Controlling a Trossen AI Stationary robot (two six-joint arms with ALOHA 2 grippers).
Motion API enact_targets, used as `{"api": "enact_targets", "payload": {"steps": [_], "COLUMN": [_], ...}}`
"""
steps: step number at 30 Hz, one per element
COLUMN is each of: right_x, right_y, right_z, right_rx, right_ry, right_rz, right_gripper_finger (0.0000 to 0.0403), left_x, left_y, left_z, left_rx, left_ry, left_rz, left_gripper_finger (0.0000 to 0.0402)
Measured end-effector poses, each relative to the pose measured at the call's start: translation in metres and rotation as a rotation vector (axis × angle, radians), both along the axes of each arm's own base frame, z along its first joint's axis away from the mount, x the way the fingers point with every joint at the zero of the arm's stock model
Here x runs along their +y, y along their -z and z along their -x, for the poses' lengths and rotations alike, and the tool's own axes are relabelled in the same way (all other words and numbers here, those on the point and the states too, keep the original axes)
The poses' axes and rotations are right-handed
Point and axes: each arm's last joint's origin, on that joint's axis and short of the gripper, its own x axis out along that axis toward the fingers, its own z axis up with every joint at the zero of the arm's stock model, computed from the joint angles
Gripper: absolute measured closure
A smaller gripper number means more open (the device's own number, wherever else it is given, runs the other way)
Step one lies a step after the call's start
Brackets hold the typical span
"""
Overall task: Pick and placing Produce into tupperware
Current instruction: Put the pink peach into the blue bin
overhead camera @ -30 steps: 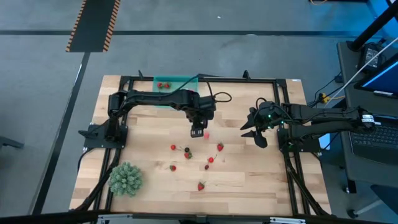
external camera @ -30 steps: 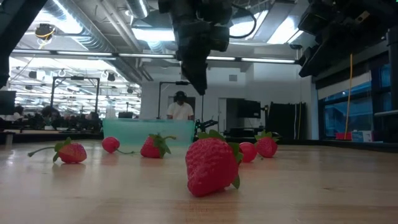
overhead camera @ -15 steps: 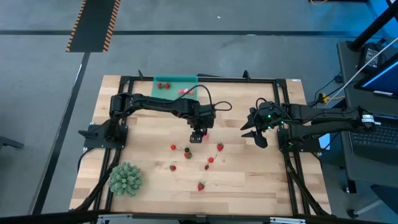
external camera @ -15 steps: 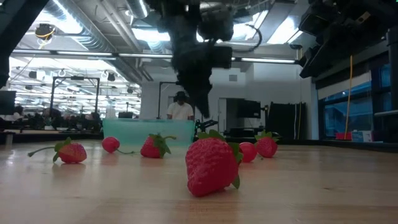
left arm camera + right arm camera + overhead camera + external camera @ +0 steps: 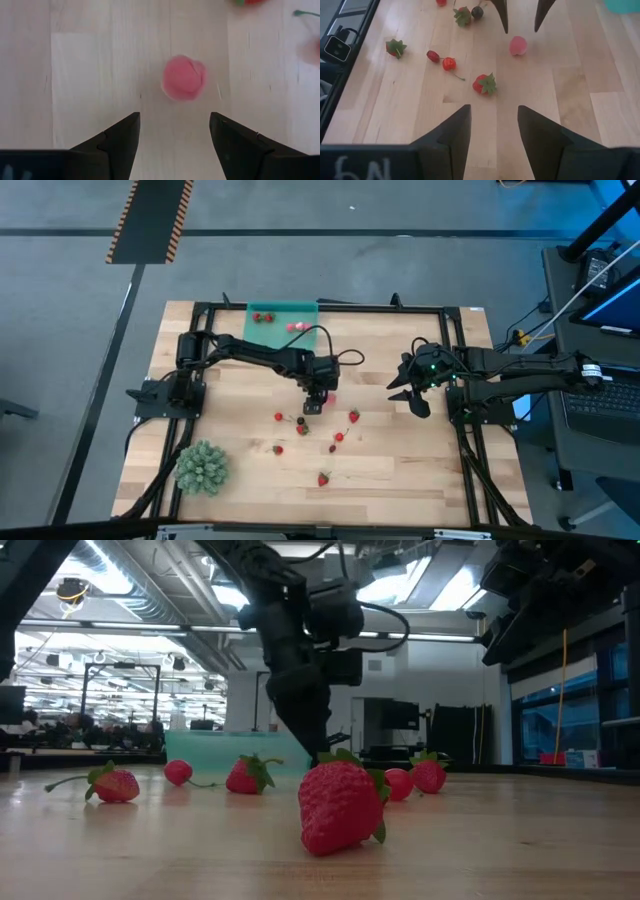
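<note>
The pink fruit needs to go into the teal tupperware point(image 5: 282, 312). My left gripper will grab the fruit next by the sides of its round body point(image 5: 331, 398).
The teal tupperware point(image 5: 282, 312) stands at the table's far edge with two red fruits and a few pink ones in it. Several small red fruits point(image 5: 339, 437) lie loose on the wood at mid-table. A pink fruit point(image 5: 184, 77) lies just ahead of my left gripper point(image 5: 174, 131), which is open, low over the table and touches nothing; both also show in the high view, the fruit point(image 5: 329, 393) beside the gripper point(image 5: 313, 402). My right gripper point(image 5: 410, 394) hangs open and empty at the right, above the table.
A large spiky green ball point(image 5: 202, 467) sits at the near left corner. A black frame point(image 5: 460, 430) runs around the table's edges. In the low view a big strawberry point(image 5: 340, 802) lies closest to the near edge, with others point(image 5: 115, 783) behind it.
My left gripper has gone down toward the table and a little toward its near edge, coming low over the pink fruit. It has stayed open. The fruits have not moved.
</note>
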Motion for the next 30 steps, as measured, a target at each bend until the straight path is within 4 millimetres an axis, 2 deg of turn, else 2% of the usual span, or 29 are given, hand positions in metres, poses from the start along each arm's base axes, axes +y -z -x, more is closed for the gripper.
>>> {"api": "enact_targets", "payload": {"steps": [10,30], "right_x": [0.0,0.0], "right_y": [0.0,0.0], "right_z": [0.0,0.0], "right_rx": [0.0,0.001], "right_ry": [0.001,0.001], "right_rz": [-0.002,0.0], "right_gripper_finger": [0.0238,0.0238], "left_x": [0.001,0.003], "left_y": [0.023,0.024], "left_z": [-0.013,-0.018], "left_rx": [-0.061,-0.115], "left_ry": [0.003,0.008], "left_rz": [0.004,0.037], "left_gripper_finger": [0.017,0.017]}}
